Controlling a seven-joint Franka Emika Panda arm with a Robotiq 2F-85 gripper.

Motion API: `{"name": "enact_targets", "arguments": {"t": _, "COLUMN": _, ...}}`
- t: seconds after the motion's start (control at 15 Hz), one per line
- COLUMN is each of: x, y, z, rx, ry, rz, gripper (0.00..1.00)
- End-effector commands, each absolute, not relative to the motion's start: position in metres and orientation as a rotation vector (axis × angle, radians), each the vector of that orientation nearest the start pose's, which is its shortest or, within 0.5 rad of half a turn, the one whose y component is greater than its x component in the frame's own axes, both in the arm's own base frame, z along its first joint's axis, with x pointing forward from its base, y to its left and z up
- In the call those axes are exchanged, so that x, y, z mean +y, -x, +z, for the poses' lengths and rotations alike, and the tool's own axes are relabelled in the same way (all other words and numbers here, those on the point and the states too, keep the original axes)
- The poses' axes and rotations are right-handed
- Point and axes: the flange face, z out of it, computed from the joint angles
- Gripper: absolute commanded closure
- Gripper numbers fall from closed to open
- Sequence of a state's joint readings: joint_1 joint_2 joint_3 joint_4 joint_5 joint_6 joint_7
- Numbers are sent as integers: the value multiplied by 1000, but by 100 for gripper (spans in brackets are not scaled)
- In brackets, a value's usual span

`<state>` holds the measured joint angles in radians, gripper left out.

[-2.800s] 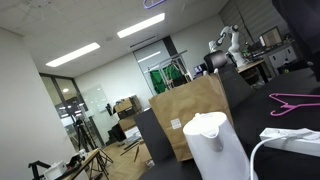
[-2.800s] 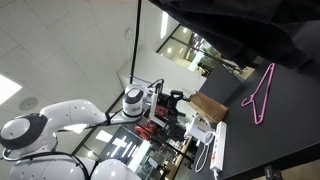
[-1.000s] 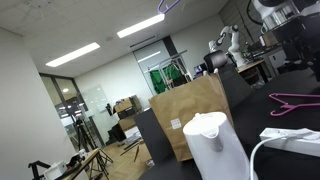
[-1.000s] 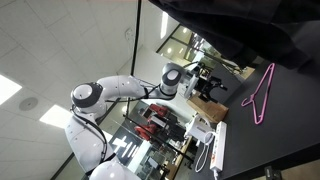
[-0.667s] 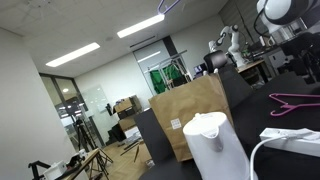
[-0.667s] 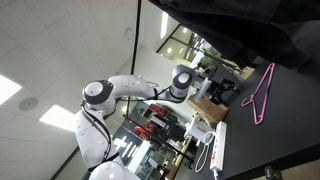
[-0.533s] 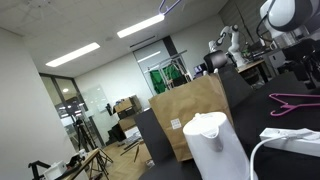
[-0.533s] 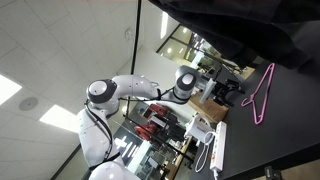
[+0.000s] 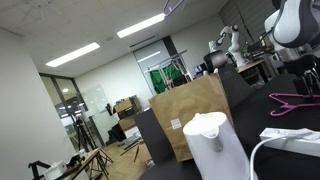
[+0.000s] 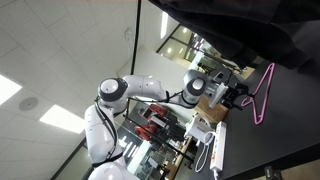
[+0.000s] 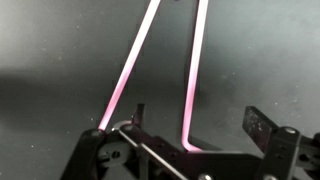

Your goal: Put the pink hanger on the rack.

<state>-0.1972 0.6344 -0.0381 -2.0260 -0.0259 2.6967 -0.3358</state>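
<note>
The bar lies between my fingers in the wrist view but below them in an exterior view, so my gripper should move about 3 cm outward and lower about 2 cm first, then close on it.
The pink hanger (image 10: 262,95) lies flat on the black table (image 10: 290,135), also seen at the right edge of an exterior view (image 9: 295,101). My gripper (image 10: 243,93) is at the hanger's near end, just above the table. In the wrist view two pink bars of the hanger (image 11: 195,70) run down from the top, and its bent corner lies between my fingertips (image 11: 262,128). My gripper (image 11: 200,122) is open, with the jaws wide apart on either side of that corner and not closed on it. A rack with green cloth stands in the background.
A brown paper bag (image 9: 190,115), a white kettle (image 9: 217,145) and a white cable (image 9: 290,138) stand near the table's edge. In the first exterior view, the bag (image 10: 208,107) and kettle (image 10: 200,128) are in front of my arm. A dark mass (image 10: 240,30) hangs overhead.
My arm has moved toward the hanger and come down over its near end. The hanger has not moved.
</note>
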Motion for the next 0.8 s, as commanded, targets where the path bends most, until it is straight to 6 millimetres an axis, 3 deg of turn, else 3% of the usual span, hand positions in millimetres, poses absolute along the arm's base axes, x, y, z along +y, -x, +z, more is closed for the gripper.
{"name": "enact_targets", "arguments": {"t": 0.0, "x": -136, "y": -591, "z": 127, "rx": -234, "ry": 3170, "rz": -96, "gripper": 0}}
{"name": "enact_targets", "arguments": {"t": 0.6, "x": -128, "y": -597, "z": 113, "rx": -238, "ry": 3154, "rz": -153, "gripper": 0}}
{"name": "enact_targets", "arguments": {"t": 0.67, "x": -128, "y": -597, "z": 112, "rx": -237, "ry": 3156, "rz": -151, "gripper": 25}}
{"name": "enact_targets", "arguments": {"t": 0.73, "x": -128, "y": -597, "z": 112, "rx": -236, "ry": 3158, "rz": -152, "gripper": 26}}
